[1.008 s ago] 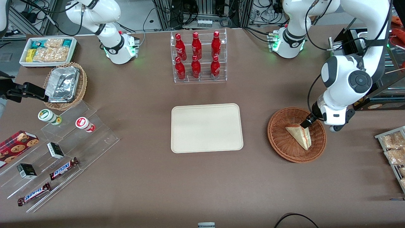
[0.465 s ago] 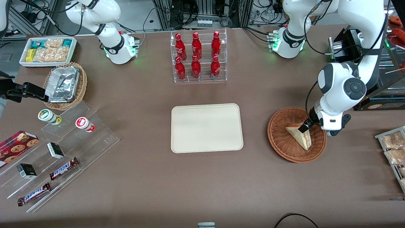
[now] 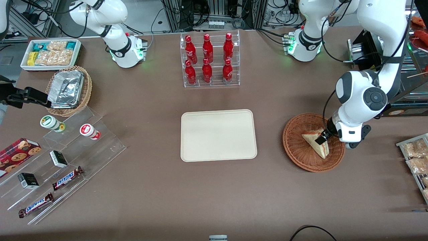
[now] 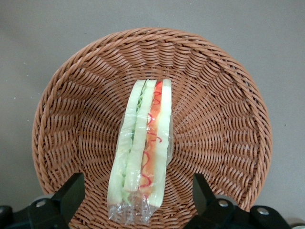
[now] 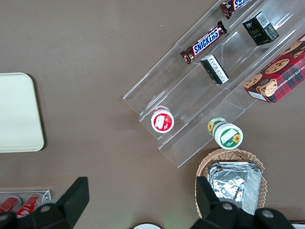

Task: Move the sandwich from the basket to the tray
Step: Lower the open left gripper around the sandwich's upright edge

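Note:
I need to set the sandwich on the cream tray, so my gripper needs to grab the sandwich by its clear-wrapped wide end (image 4: 136, 193).
The clear-wrapped sandwich (image 3: 317, 148) lies in the round reddish-brown basket (image 3: 294, 154), toward the working arm's end of the table. In the wrist view the sandwich (image 4: 143, 152) shows its green and red filling edge, resting in the basket (image 4: 224, 119). My gripper (image 3: 322, 138) is low over the sandwich's wide end. It stands open (image 4: 136, 198), one finger (image 4: 71, 191) on each side of the wrapped end, with a gap between each finger and the wrap. The cream tray (image 3: 218, 135) sits bare at the table's middle.
A clear rack of red bottles (image 3: 209, 60) stands farther from the front camera than the tray. Packets on a rack (image 3: 414, 160) lie beside the basket at the table's edge. Snack displays (image 3: 60, 160) and a foil-filled wicker basket (image 3: 68, 90) are at the parked arm's end.
My gripper has come down and a little nearer to the front camera, staying over the sandwich. The sandwich has not moved.

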